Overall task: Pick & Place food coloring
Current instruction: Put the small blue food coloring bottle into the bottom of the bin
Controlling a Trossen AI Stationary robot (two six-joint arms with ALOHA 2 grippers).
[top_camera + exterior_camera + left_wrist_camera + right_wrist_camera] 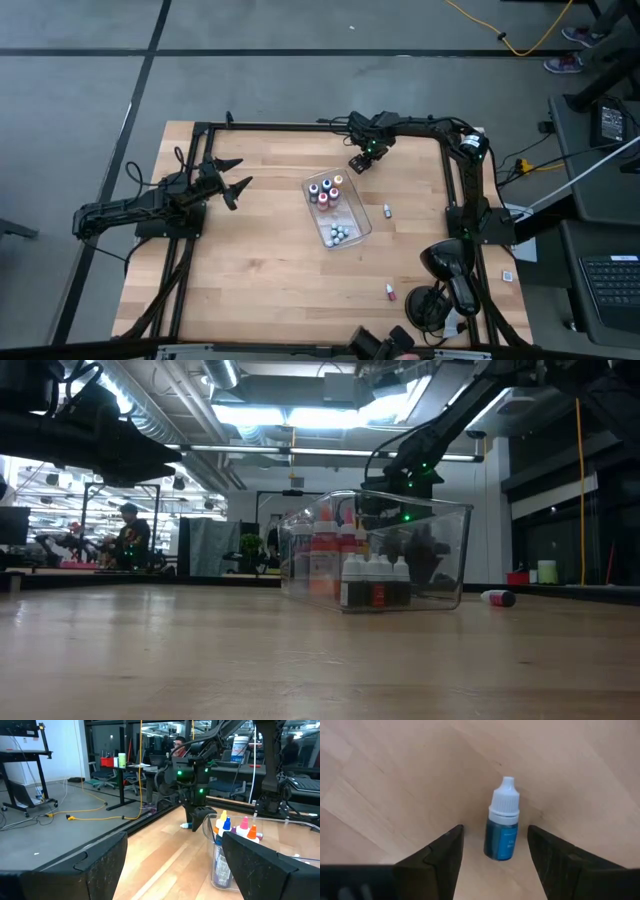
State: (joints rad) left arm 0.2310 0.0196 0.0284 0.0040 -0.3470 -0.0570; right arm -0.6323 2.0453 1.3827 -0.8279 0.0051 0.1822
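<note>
My right gripper closes on the small blue food coloring bottle next. Its fingers reach down on either side of the blue body, so closing now would catch the bottle.
A small blue food coloring bottle with a white cap lies on its side on the wooden table, near the far edge. My right gripper points down over it, open, one finger on each side of the bottle and neither touching it. In the high view this gripper hides the bottle. Several more bottles stand in the clear tray at mid table. My left gripper waits open at the table's left, above the wood.
Two loose bottles lie on the table right of the tray, one close to it and one nearer the front edge. Black frame rails run along the table's far and side edges. Bare wood lies between the left arm and the tray.
</note>
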